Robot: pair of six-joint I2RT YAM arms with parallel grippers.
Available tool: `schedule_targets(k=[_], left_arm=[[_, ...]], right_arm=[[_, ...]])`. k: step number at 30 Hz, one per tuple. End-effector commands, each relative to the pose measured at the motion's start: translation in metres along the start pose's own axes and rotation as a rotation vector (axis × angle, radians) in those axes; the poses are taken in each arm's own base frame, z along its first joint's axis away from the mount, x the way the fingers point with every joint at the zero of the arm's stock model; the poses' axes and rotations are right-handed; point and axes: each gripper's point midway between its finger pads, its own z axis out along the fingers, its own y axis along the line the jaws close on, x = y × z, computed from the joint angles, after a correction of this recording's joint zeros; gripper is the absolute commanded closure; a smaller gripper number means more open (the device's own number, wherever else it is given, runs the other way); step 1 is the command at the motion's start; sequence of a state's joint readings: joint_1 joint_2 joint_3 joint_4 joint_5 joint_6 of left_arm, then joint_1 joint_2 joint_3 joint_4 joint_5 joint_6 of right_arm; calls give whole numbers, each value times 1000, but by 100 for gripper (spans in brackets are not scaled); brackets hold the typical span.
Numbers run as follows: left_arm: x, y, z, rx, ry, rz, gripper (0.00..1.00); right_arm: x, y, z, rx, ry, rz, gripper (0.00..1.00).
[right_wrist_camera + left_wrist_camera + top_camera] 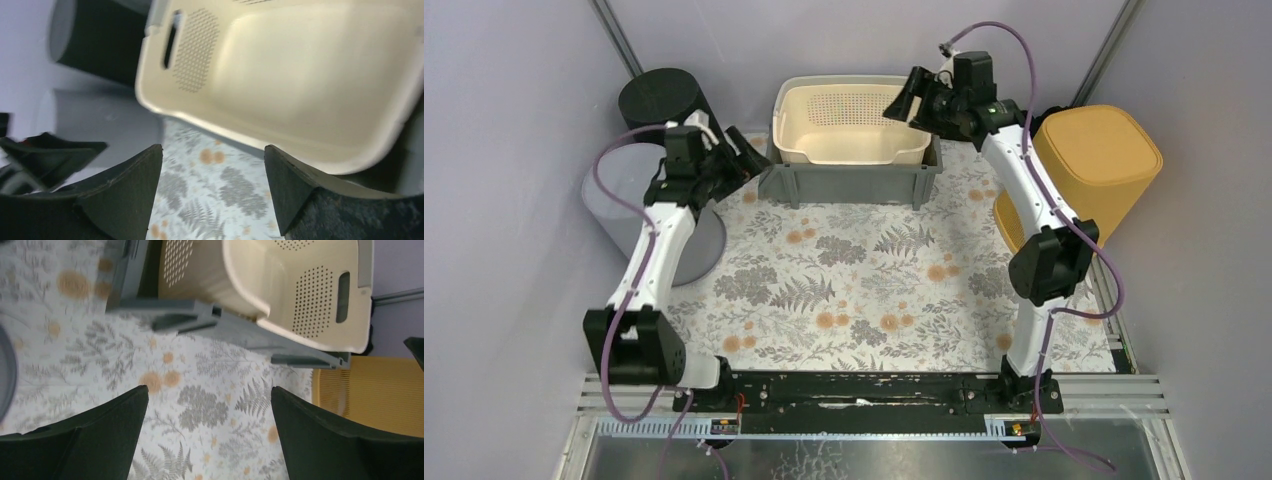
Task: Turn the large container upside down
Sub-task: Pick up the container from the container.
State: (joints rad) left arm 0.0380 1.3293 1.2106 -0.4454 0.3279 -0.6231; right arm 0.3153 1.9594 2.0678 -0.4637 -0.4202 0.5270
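Next, the left gripper grabs the cream basket's short-end rim (778,118) (230,275), opposite my right gripper, to lift the basket from the grey crate.
A cream perforated basket (849,120) sits nested in a grey crate (849,186) at the back middle of the floral mat, both upright with openings up. My left gripper (749,160) is open and empty, hovering just left of the crate's left end. In the left wrist view the left gripper (210,395) faces the mat, with the crate (200,315) and basket (295,285) beyond it. My right gripper (902,100) is open and empty above the basket's right rim. In the right wrist view the right gripper (213,150) looks down past the basket (300,75).
A yellow bin (1099,160) stands at the right. A black cylinder (659,95) and a grey round bin (604,200) stand at the back left, under the left arm. The floral mat (864,290) covers the table middle.
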Motion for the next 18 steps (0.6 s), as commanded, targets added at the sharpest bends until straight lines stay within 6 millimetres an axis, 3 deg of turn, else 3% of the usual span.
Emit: schedule_targets(k=[1,7,11,18], left_arm=[[-54,-27,34,-22,-146,145,0],[-73,-30,87,-111,-135,214,0],[-73,-18,115,-215,-111,262,0],[-79,-11,131,-305,-113,313,0]], right_arm=[[-22,-49,-18,249,-77,-104,20],[-34,-93,-27,415,-101,-148,23],[-35,-112,-27,483,-86,-185,30],[-37,-137,-21,557,-68,-206,33]])
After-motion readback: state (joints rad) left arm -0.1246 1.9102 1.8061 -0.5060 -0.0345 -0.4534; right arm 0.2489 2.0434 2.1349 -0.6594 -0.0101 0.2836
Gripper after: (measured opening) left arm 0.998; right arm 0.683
